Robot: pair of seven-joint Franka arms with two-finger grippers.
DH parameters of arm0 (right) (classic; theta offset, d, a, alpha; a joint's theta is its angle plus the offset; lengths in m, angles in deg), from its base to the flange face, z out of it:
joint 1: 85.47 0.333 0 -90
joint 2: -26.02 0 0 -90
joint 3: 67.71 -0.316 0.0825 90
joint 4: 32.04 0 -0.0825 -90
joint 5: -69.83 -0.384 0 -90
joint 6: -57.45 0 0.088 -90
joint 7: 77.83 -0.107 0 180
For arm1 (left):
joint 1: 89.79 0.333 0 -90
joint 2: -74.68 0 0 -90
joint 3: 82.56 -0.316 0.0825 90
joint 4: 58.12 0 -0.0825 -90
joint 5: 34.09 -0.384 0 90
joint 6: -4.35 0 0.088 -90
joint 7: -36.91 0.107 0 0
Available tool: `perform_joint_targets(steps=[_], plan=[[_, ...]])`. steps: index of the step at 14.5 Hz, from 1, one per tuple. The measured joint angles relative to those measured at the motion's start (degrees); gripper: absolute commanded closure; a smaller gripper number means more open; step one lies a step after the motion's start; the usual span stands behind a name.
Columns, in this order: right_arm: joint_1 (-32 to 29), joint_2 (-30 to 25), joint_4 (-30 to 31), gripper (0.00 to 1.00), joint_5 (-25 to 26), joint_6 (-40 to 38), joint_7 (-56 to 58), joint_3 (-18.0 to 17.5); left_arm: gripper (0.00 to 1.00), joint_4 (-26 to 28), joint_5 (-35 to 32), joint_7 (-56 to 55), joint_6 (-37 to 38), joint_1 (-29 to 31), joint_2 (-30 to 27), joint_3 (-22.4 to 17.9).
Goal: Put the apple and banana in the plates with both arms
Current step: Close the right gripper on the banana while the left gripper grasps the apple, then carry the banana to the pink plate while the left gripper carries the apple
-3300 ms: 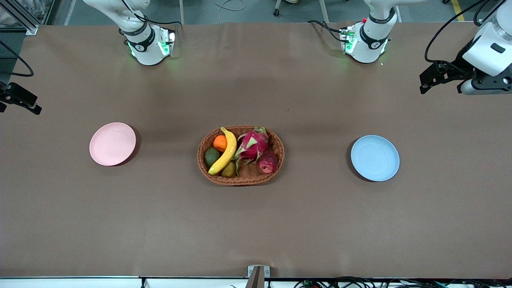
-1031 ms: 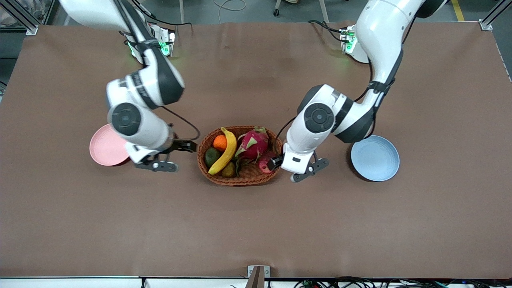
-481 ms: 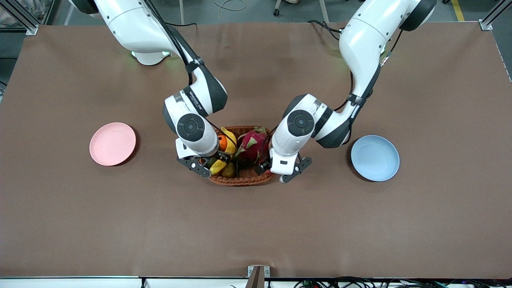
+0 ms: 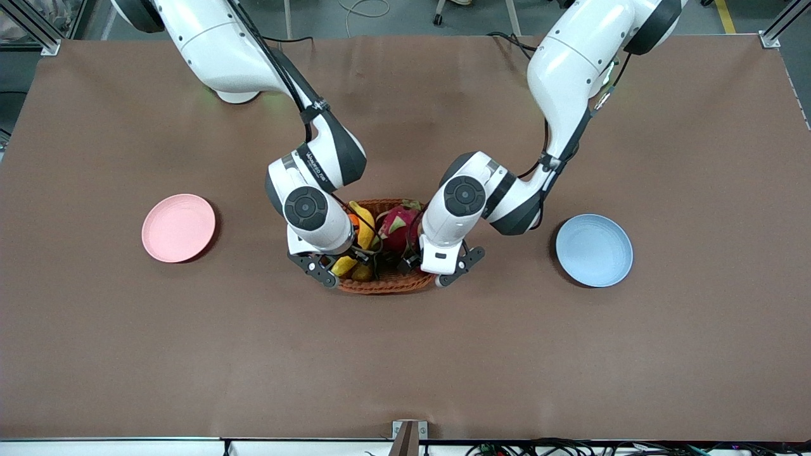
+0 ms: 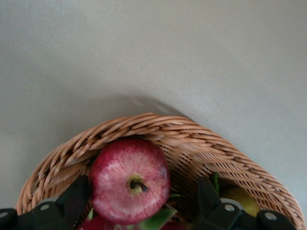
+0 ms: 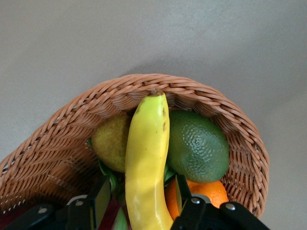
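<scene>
My left gripper grabs the apple by its round sides around the stem (image 5: 130, 181) next, to place the apple in the blue plate.
The dark red apple (image 5: 129, 179) lies in the wicker basket (image 4: 380, 285); my left gripper (image 5: 142, 188) is down in the basket, open, with one finger on each side of the apple. In the front view the left hand (image 4: 437, 253) hides the apple. The yellow banana (image 6: 146, 158) lies in the same basket; my right gripper (image 6: 141, 184) is open and straddles it, its fingers (image 6: 98, 201) apart from the skin. In the front view the right gripper (image 4: 345, 258) is over the banana (image 4: 364, 231). The pink plate (image 4: 178, 228) and the blue plate (image 4: 594, 250) stand empty.
The basket also holds a pink dragon fruit (image 4: 396, 231), a green avocado (image 6: 199, 143), an orange (image 6: 211, 191) and a brownish-green fruit (image 6: 110, 139). The pink plate is toward the right arm's end of the table, the blue plate toward the left arm's end.
Both arms swung in from the table's ends to the basket and lowered; the right gripper came over the banana, the left gripper over the apple. The fruit has not moved.
</scene>
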Motion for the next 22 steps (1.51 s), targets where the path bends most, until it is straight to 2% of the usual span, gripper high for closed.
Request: perform_joint_targets(steps=[5, 6, 7, 8, 10, 11, 13, 16, 17, 20, 22], plan=[[0.3, 1.0, 0.0, 0.40, -0.2, 0.1, 0.0, 0.0, 0.01, 0.0, 0.0, 0.0, 0.0, 0.0, 1.0, 0.0], [0.3, 1.3, 0.0, 0.42, -0.2, 0.1, 0.0, 0.0, 0.06, 0.0, 0.0, 0.0, 0.1, 0.0, 1.1, 0.0], [0.4, 1.5, 0.0, 0.43, -0.3, 0.2, 0.0, 0.0, 0.17, 0.0, 0.0, 0.0, 0.1, 0.0, 1.3, 0.0], [0.5, 1.7, 0.0, 0.43, -0.5, 0.3, 0.0, 0.0, 0.32, 0.0, 0.0, 0.0, 0.1, 0.0, 1.5, -0.1], [0.6, 1.9, 0.0, 0.43, -0.6, 0.3, 0.0, 0.0, 0.54, 0.0, 0.0, 0.0, 0.1, 0.0, 1.7, -0.1], [0.7, 2.0, 0.0, 0.44, -0.6, 0.4, 0.0, 0.0, 0.62, -0.2, 0.0, 0.0, 0.2, 0.0, 1.6, 0.0], [0.7, 2.0, -0.1, 0.50, -0.6, 0.4, 0.0, 0.0, 0.69, -0.6, 0.0, 0.0, 1.3, 0.0, 1.5, -0.1], [0.7, 2.0, -0.3, 0.71, -0.6, 0.4, 0.0, 0.0, 0.72, -2.1, 0.0, 0.0, 6.8, 0.6, -0.7, -0.2], [0.7, 2.0, -0.5, 0.74, -0.6, 0.4, 0.0, 0.1, 0.72, -2.5, 0.0, 0.0, 8.5, 1.0, -2.3, -0.2], [0.7, 2.0, -2.0, 0.76, -0.6, 0.0, 0.4, 0.4, 0.73, -2.8, 0.0, 0.2, 13.8, 4.1, -8.4, -0.5], [0.1, 1.8, -3.4, 0.76, -0.6, -3.5, 2.1, 0.8, 0.73, -2.8, 0.0, 3.4, 19.2, 6.9, -11.8, -0.7]])
